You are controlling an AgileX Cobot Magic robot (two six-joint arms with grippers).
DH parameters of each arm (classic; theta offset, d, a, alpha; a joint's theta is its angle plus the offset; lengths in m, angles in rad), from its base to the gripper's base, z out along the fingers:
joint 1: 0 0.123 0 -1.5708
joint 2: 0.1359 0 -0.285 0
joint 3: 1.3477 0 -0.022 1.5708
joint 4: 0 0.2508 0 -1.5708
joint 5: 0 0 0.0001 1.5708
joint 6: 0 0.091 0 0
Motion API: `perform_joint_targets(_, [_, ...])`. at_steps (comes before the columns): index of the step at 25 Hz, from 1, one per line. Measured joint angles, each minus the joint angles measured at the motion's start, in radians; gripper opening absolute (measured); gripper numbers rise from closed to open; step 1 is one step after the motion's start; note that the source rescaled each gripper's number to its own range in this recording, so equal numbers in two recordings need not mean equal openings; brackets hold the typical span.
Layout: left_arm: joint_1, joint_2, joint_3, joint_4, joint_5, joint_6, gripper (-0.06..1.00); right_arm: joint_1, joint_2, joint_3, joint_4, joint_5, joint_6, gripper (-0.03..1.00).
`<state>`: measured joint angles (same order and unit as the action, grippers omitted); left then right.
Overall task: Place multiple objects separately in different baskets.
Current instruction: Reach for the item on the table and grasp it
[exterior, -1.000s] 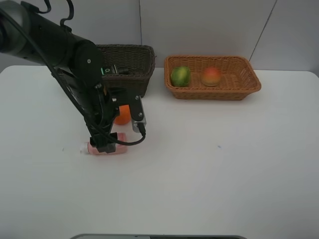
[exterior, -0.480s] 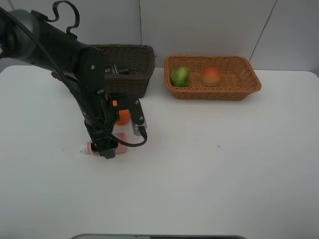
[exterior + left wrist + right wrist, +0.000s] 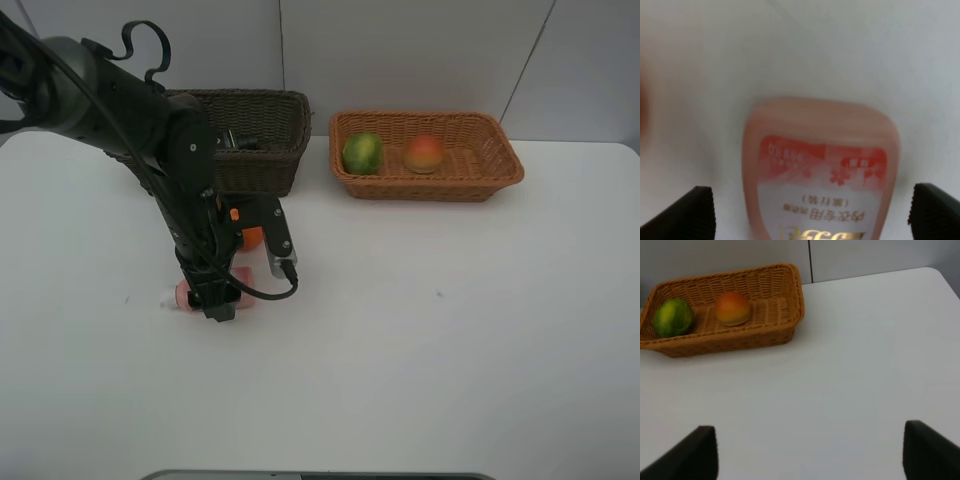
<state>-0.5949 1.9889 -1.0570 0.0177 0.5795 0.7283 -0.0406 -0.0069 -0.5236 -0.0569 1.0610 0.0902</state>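
My left gripper is going to put the pink bottle (image 3: 822, 165) in the dark brown basket, so it will grab the bottle by its labeled body (image 3: 821, 185) next.
The small pink bottle (image 3: 183, 296) lies on its side on the white table. My left gripper (image 3: 215, 300) is down over it, open, with a finger on each side; in the left wrist view the bottle (image 3: 822, 165) fills the gap of the gripper (image 3: 815, 215). The orange (image 3: 251, 237) sits just behind the arm. The green fruit (image 3: 362, 152) and the peach (image 3: 425, 153) lie in the light tan basket (image 3: 430, 190). The dark brown basket (image 3: 265, 165) holds a dark pump bottle (image 3: 240, 141). The mauve cup is out of view. My right gripper (image 3: 812, 455) is open and empty.
The right wrist view shows the tan basket (image 3: 740, 337) with the green fruit (image 3: 673, 317) and the peach (image 3: 732, 307) beyond bare white table. The right arm is outside the exterior view. A wall stands behind both baskets.
My left arm has lowered slightly, bringing the gripper down around the pink bottle. The bottle, orange and baskets have not moved.
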Motion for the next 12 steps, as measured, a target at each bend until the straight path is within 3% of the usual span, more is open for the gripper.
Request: perform_joint_targets(12, [0.000, 0.000, 0.000, 0.023, -0.051, 0.000, 0.99, 0.000, 0.000, 0.000, 0.000, 0.000, 0.000, 0.47])
